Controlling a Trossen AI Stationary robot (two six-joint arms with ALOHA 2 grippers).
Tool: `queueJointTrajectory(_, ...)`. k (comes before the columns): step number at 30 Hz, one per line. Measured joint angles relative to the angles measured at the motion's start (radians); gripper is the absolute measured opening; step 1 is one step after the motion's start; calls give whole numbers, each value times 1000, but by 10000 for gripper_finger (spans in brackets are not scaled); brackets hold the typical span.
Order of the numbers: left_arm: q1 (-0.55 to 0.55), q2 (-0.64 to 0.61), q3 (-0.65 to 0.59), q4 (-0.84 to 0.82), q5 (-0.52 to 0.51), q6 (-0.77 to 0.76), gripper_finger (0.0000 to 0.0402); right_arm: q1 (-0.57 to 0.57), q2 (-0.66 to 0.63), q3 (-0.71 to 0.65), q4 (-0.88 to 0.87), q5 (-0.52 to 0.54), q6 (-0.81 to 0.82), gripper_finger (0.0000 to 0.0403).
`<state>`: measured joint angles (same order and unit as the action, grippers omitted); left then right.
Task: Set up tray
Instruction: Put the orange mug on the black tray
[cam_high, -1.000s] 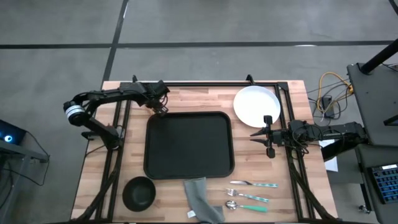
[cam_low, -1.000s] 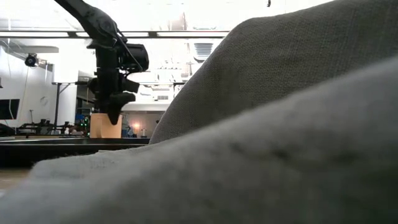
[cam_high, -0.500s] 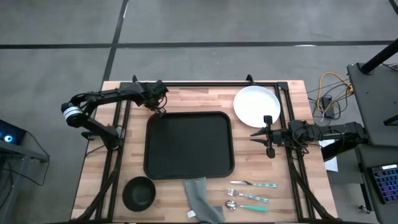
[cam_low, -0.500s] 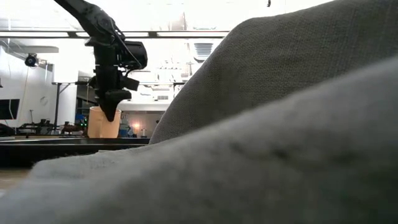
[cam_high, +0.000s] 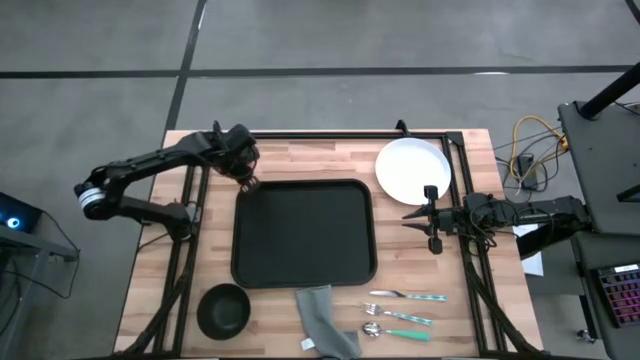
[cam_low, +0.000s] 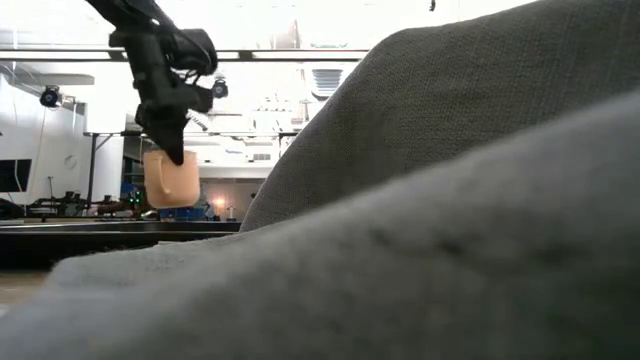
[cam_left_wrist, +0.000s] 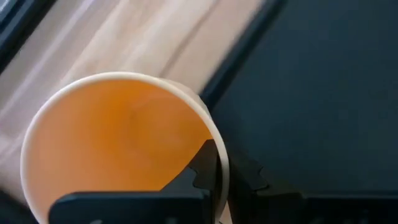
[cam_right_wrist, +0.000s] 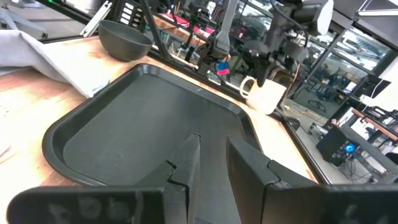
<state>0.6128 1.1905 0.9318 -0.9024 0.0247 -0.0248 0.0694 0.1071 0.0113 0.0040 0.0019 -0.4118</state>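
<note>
The tilted cup (cam_left_wrist: 112, 137) is above bare wood beside the tray's rim (cam_left_wrist: 239, 50) in the left wrist view, so my left gripper should bring it over the tray before letting go.
A cream cup (cam_low: 170, 180) with an orange inside (cam_left_wrist: 118, 143) hangs at the tray's far left corner, with my left gripper (cam_left_wrist: 224, 169) shut on it. In the high view the gripper (cam_high: 247, 178) covers the cup. The black tray (cam_high: 305, 232) lies flat on the middle of the wooden table. My right gripper (cam_high: 410, 215) waits at the tray's right side. It points at the tray, and its fingers (cam_right_wrist: 186, 158) stand a little apart with nothing between them. My left gripper holds the cup by its rim (cam_left_wrist: 217, 146), one finger inside the cup and one outside. The fingers come from above, pointing down. The cup hangs below them, tilted and clear of the table.
A white plate (cam_high: 413, 168) lies at the far right. A black bowl (cam_high: 223, 310) stands at the near left, with a grey cloth (cam_high: 322, 318) and several pieces of cutlery (cam_high: 405, 310) along the near edge. The cloth (cam_low: 450, 200) fills most of the low view.
My left gripper has taken hold of the cup and gone up and a little toward the table's left edge. The cup stood on the table a second ago. It has since come off the table and now hangs tilted.
</note>
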Motion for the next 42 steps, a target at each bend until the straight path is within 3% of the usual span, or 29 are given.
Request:
queueJointTrajectory(6,-98,-18,0,-5,74,110,0,0,0,0,0,0,0,68)
queueJointTrajectory(15,-285,12,0,-50,76,231,0,0,0,0,0,0,0,68)
queueJointTrajectory(26,-291,17,-9,-54,-2,146,0,0,0,0,0,0,0,68)
queueJointTrajectory(36,-290,21,-96,-40,-4,135,0,0,0,0,0,0,0,68)
queueJointTrajectory(42,-290,21,-148,48,-4,135,0,0,0,0,0,0,0,68)
